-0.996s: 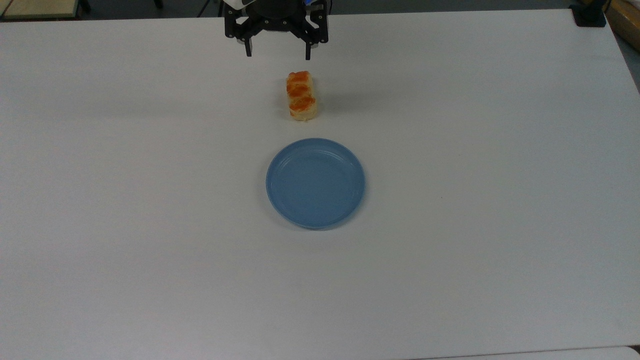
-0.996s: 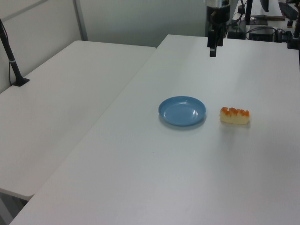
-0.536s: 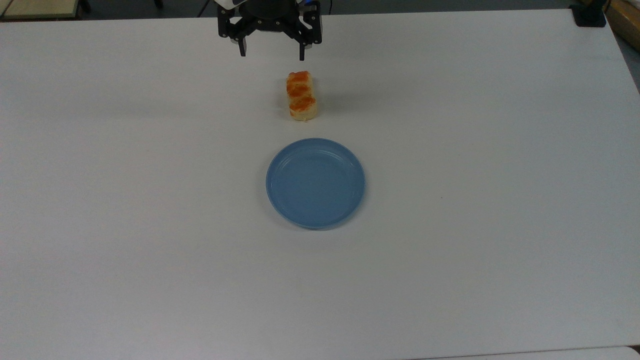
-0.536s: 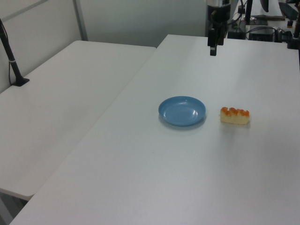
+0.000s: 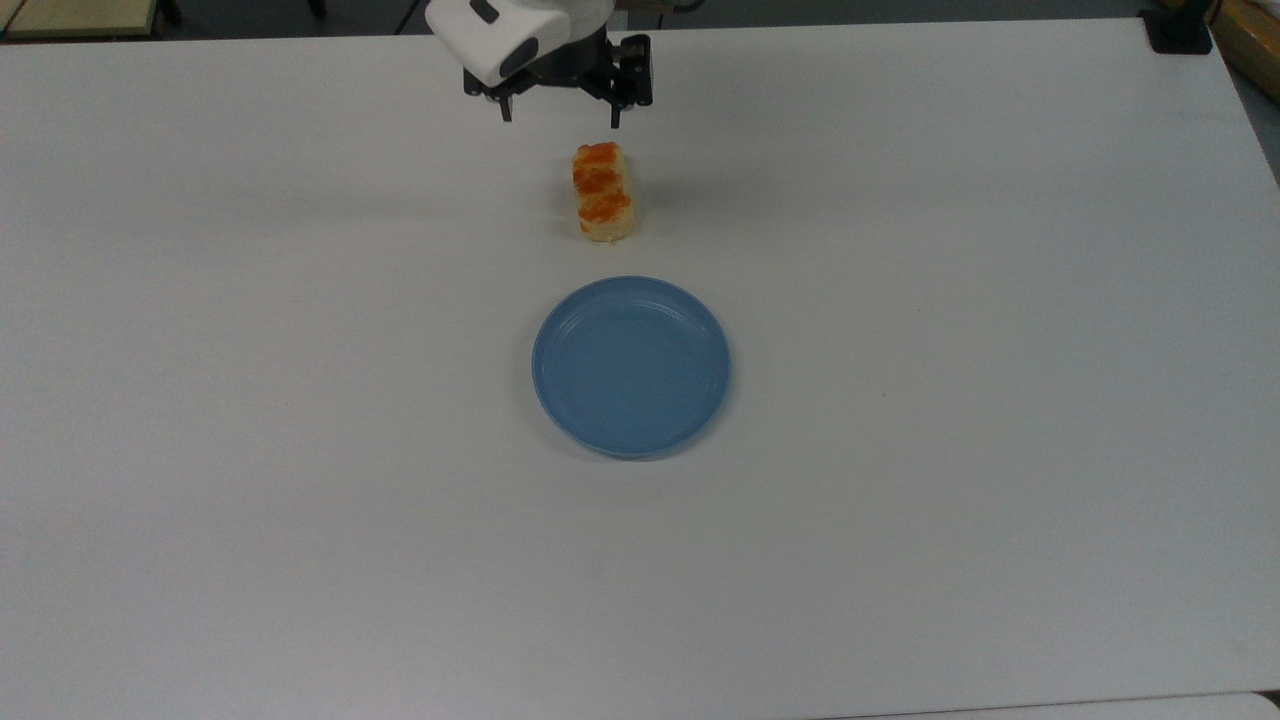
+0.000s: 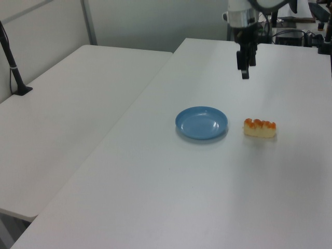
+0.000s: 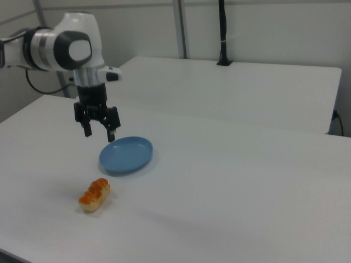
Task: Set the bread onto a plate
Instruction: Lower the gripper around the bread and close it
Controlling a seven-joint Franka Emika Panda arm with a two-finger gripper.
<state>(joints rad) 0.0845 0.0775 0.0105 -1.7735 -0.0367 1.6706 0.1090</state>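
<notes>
My gripper should next grab the bread by its pale sides to set the bread (image 6: 260,128) on the light-blue plate (image 6: 201,123).
The bread (image 5: 602,191), pale with orange-brown lumps on top, lies on the white table (image 5: 950,300) just beyond the light-blue plate (image 5: 630,366) toward the top view's top. In the left view the bread (image 6: 260,128) sits right of the plate (image 6: 201,123); in the right view the bread (image 7: 95,195) is lower left of the plate (image 7: 126,154). My gripper (image 5: 560,116) hangs open and empty in the air near the bread's far end. It also shows high above the table in the left view (image 6: 245,74) and the right view (image 7: 99,132).
A second white table (image 6: 67,114) adjoins on the left view's left, with a black post (image 6: 11,62) standing on it. A dark clamp (image 5: 1178,30) sits at the top view's upper right corner. Cables and equipment crowd the left view's upper right.
The arm has swung forward and lowered, bringing the open gripper closer to the bread's far end; its white wrist now shows in the top view. Bread and plate have not moved.
</notes>
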